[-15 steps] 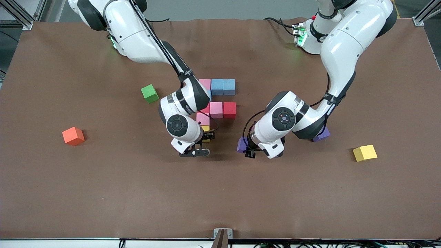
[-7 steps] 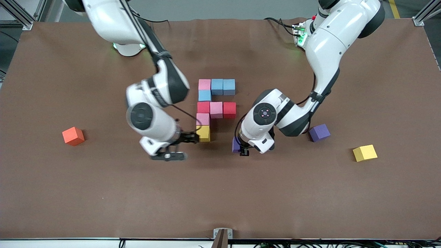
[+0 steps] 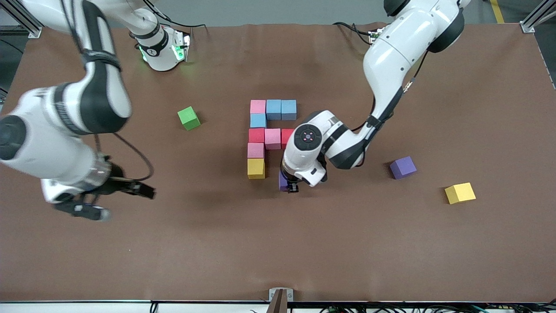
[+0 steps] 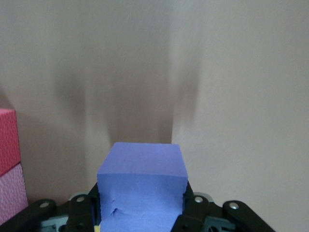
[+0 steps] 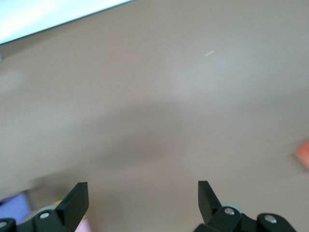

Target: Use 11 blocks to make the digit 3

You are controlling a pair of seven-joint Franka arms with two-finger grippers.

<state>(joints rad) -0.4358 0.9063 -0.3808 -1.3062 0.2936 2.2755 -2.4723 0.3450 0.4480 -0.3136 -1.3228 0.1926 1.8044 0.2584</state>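
Observation:
My left gripper needs to bring the purple block closer to the yellow block's side before it lets go. The purple block is short of the yellow block's side in the front view.
My left gripper [image 3: 289, 186] is shut on a purple block [image 3: 283, 181] [image 4: 141, 179], low over the table close beside the yellow block [image 3: 256, 168]. The yellow block ends a figure of blocks: pink [image 3: 257, 106] and two light blue [image 3: 281, 109] in the farthest row, light blue [image 3: 258, 120], then red [image 3: 256, 135], pink [image 3: 273, 138] and a red one partly hidden by the left arm, then pink [image 3: 255, 150]. A second purple block [image 3: 402, 167] lies loose. My right gripper [image 3: 145, 191] [image 5: 140, 193] hangs open and empty over bare table toward the right arm's end.
A green cube [image 3: 189, 118] sits beside the figure toward the right arm's end. A loose yellow cube [image 3: 460, 193] lies toward the left arm's end. An orange cube [image 5: 303, 153] shows at the edge of the right wrist view; the right arm hides it in the front view.
My right gripper let go of the yellow block at the figure's near end and swung away toward its own end of the table. My left gripper carried the purple block closer to the yellow one.

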